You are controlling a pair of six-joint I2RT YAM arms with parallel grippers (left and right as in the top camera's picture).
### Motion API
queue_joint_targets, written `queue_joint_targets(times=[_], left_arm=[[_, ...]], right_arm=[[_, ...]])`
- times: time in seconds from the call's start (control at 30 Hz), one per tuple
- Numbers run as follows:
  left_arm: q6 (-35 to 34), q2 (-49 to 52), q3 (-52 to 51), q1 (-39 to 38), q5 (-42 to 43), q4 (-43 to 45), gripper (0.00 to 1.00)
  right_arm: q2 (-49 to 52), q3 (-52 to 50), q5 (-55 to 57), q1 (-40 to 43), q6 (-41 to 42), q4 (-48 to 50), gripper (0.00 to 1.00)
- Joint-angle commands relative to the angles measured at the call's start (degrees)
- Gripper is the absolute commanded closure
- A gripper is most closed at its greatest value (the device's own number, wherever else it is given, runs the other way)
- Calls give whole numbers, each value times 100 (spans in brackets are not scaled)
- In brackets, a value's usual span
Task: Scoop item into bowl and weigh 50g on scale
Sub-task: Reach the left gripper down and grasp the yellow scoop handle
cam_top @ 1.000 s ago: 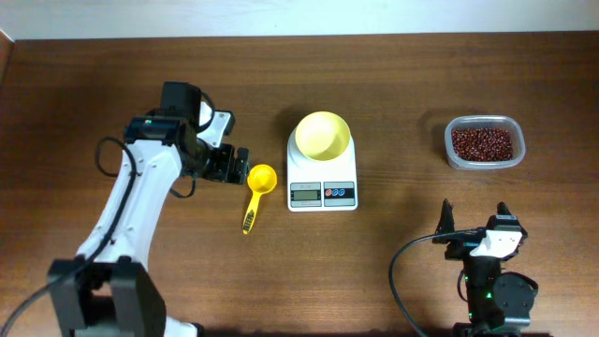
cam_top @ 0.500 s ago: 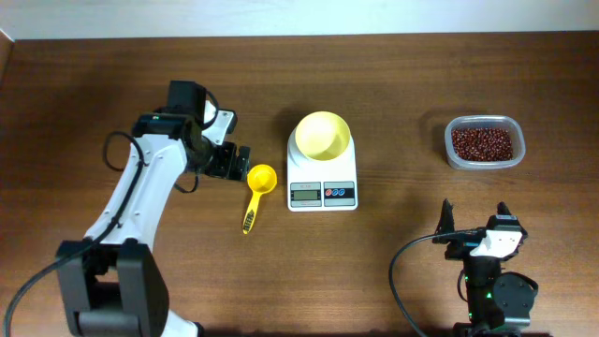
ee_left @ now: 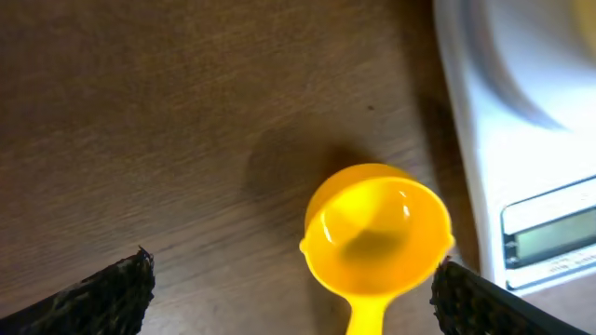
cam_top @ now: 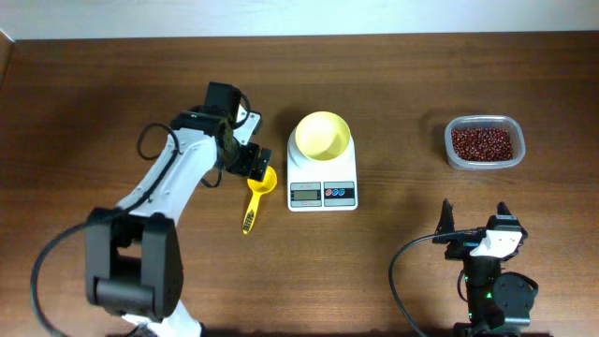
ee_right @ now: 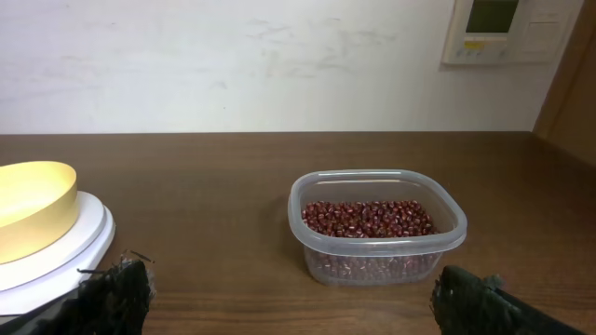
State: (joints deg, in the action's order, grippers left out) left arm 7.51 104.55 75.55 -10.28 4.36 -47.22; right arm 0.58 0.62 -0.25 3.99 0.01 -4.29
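Note:
The left gripper grabs the yellow scoop [cam_top: 251,211] by its cup's rim next, which leaves the handle free to hand over to my right gripper.
The dark reddish-brown beans [cam_top: 483,143] lie in a clear tub at the far right and also show in the right wrist view [ee_right: 368,219]. The pale-yellow bowl [cam_top: 323,134] stands on the white scale [cam_top: 323,193] at the centre. My left gripper [cam_top: 253,162] is open just above the cup of a small yellow scoop [cam_top: 251,211] lying left of the scale. In the left wrist view the scoop's cup [ee_left: 377,233] lies between the open fingers [ee_left: 293,288], nearer the right one, with the scale [ee_left: 521,140] beside it. My right gripper [cam_top: 473,220] is open and empty at the front right.
The clear tub [ee_right: 372,265] stands ahead of the right gripper [ee_right: 293,288]. The bowl [ee_right: 28,209] and the scale [ee_right: 56,261] are to its left. A wall with a white panel [ee_right: 494,28] rises behind the table's far edge.
My left arm has moved right, from beside the scoop to over its cup. The scoop, bowl, scale and right arm have not moved.

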Motion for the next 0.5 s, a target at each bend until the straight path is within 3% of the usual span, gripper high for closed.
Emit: queue_joint_targets(times=[0.0,0.47], left_arm=[[-9,321,44,4,-87,70,1],[-11,833,42,4,-120,302,1]], right_arm=[[-33,-31,52,17,22,-42,1],[-33,-31,52,17,22,-42,1]])
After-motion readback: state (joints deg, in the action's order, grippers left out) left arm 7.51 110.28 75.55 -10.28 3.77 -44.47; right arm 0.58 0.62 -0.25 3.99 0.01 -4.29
